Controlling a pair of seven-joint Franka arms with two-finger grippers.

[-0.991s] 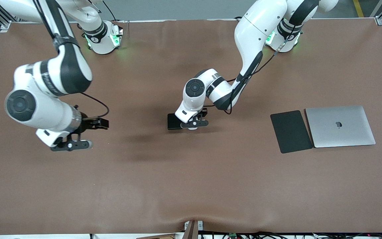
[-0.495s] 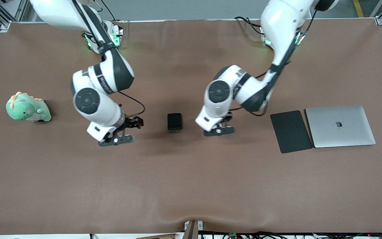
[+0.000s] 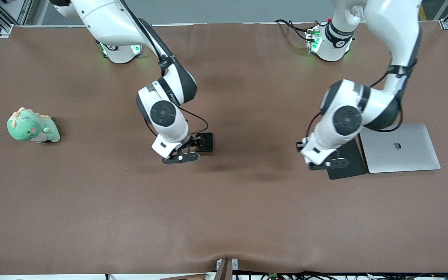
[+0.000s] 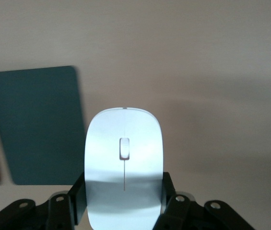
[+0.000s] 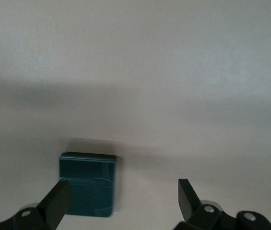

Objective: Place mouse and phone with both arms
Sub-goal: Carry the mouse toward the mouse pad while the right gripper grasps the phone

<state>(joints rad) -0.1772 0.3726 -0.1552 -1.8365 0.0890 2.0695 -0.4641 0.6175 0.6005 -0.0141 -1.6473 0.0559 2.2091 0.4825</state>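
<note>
The black phone's glossy side (image 5: 88, 189) should stay free while I place the black phone, so my right gripper should grab the phone by its side edges next.
The white mouse (image 4: 124, 163) sits between the fingers of my left gripper (image 4: 123, 192), which is shut on it. In the front view the left gripper (image 3: 327, 162) hangs over the edge of the black mouse pad (image 3: 349, 160) that faces the right arm's end, and the arm hides the mouse. The glossy black phone (image 3: 207, 142) lies flat at the table's middle. My right gripper (image 3: 184, 152) hovers low right beside it, open. In the right wrist view the phone (image 5: 87, 184) lies close by one finger (image 5: 56, 201), not centred between the two.
A closed silver laptop (image 3: 401, 149) lies beside the mouse pad toward the left arm's end. A green plush dinosaur (image 3: 32, 126) stands near the right arm's end. The brown table cloth (image 3: 224, 217) covers the whole table.
The left arm has carried the mouse from beside the phone over to the mouse pad's edge. The right arm has swung in from its end of the table to the phone, still open.
</note>
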